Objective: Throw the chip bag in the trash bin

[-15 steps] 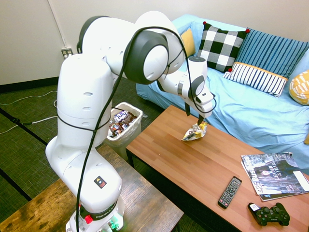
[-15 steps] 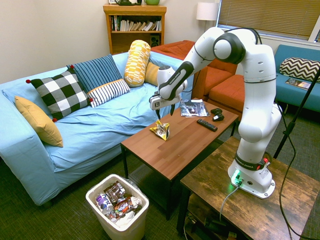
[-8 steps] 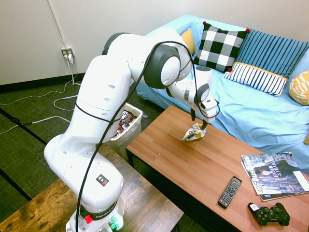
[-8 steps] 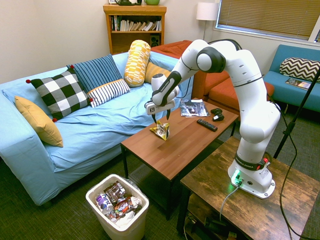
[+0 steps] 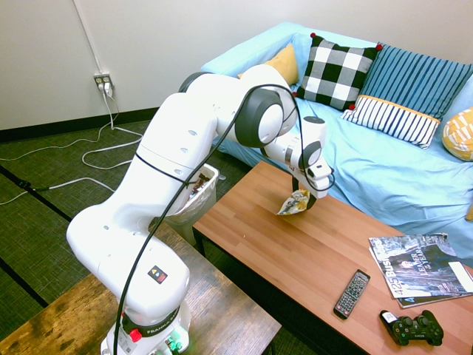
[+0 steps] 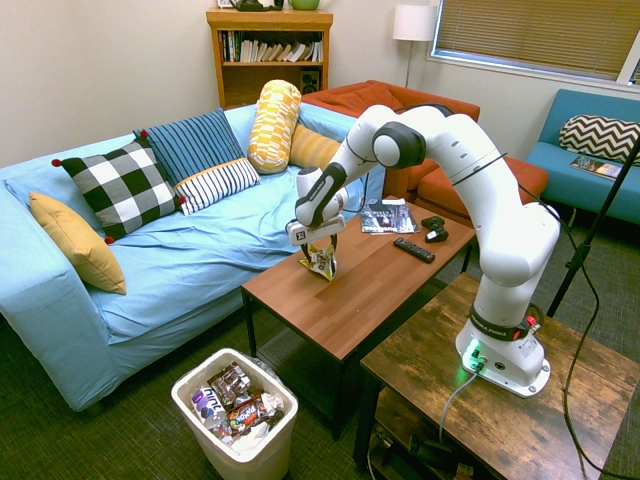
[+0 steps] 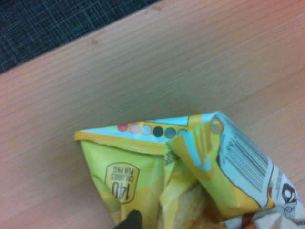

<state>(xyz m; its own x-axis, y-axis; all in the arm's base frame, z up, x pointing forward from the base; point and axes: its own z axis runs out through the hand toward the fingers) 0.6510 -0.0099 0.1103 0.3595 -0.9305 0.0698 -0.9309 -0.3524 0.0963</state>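
The gripper grabs the chip bag by its crumpled top [image 6: 319,252] next, as that top stands up while the bag's slack lower edges spread over the wood.
The chip bag [image 5: 295,203] [image 6: 322,263] is a crumpled yellow-and-white packet lying on the wooden coffee table [image 5: 295,255] near its end by the sofa. My gripper [image 5: 304,197] [image 6: 319,254] is down on it and open, with one finger on either side of the bag's top. The bag rests on the wood. In the wrist view the chip bag [image 7: 190,181] fills the lower half, close up. The trash bin [image 6: 237,415] [image 5: 198,203] is white, holds dark wrappers, and stands on the carpet off the table's end. My arm partly hides it in the first exterior view.
A remote [image 5: 352,293], a black game controller [image 5: 412,328] and a magazine [image 5: 417,275] lie at the table's far end. The blue sofa [image 6: 170,250] with several cushions runs along the table's long side. A dark wooden side table [image 6: 470,400] stands at the other side.
My arm has leaned forward and brought the gripper down from above the chip bag until its fingers straddle it. The bag has not moved and the fingers stayed open.
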